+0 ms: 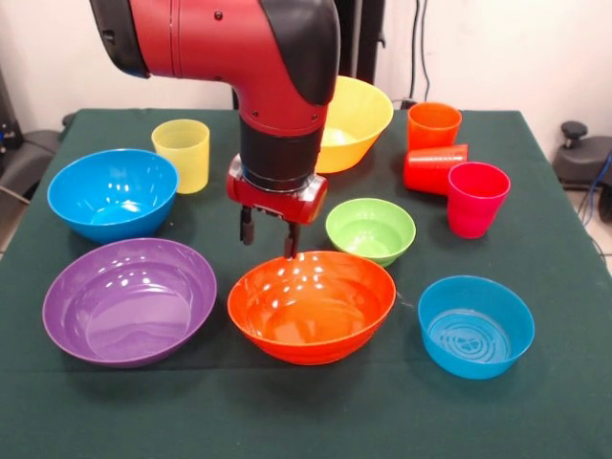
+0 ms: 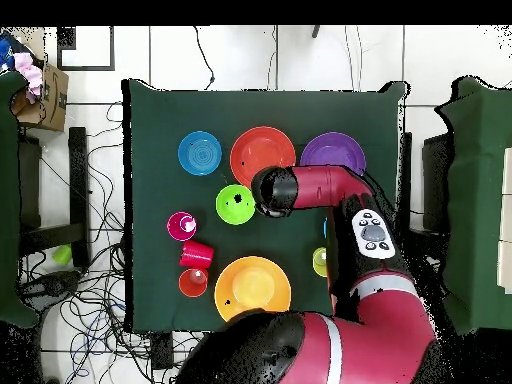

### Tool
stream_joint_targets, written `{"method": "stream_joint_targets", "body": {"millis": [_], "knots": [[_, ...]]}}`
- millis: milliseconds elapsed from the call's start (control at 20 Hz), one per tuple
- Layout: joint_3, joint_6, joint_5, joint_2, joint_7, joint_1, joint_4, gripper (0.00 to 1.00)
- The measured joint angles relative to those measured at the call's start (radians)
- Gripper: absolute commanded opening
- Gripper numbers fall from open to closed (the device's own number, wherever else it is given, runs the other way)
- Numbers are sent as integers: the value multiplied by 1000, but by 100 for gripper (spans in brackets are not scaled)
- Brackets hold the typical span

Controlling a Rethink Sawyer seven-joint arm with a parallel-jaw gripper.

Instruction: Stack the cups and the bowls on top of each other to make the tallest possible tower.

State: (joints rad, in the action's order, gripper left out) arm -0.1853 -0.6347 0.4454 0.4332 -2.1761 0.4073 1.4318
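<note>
The orange-red bowl needs to go inside the large bowl (image 1: 356,120), so my gripper needs to pick it up by its rim (image 1: 320,253) next.
My gripper (image 1: 269,239) is open and empty, fingers pointing down just above the far rim of the wide orange-red bowl (image 1: 311,306). The small green bowl (image 1: 370,229) sits right of it. The purple bowl (image 1: 129,298) and a blue bowl (image 1: 113,191) lie to the left, and the second blue bowl (image 1: 475,325) is at the near right. The large yellow-orange bowl (image 1: 349,120) stands behind the arm. The yellow cup (image 1: 182,153) is upright at the far left. The orange cup (image 1: 433,124) and magenta cup (image 1: 476,198) are upright; the red cup (image 1: 435,167) lies on its side between them.
All pieces stand apart on a dark green cloth (image 1: 306,421); nothing is stacked. In the overhead view the arm (image 2: 320,190) covers the gripper and most of one blue bowl. Cables and chairs lie around the table.
</note>
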Motion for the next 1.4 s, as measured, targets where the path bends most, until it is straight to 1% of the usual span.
{"method": "stream_joint_targets", "body": {"millis": [700,1000,1400], "knots": [[0,19,-12,71,0,0,57,100],[0,30,-24,77,0,0,62,100],[2,103,-29,63,0,-6,65,100]]}}
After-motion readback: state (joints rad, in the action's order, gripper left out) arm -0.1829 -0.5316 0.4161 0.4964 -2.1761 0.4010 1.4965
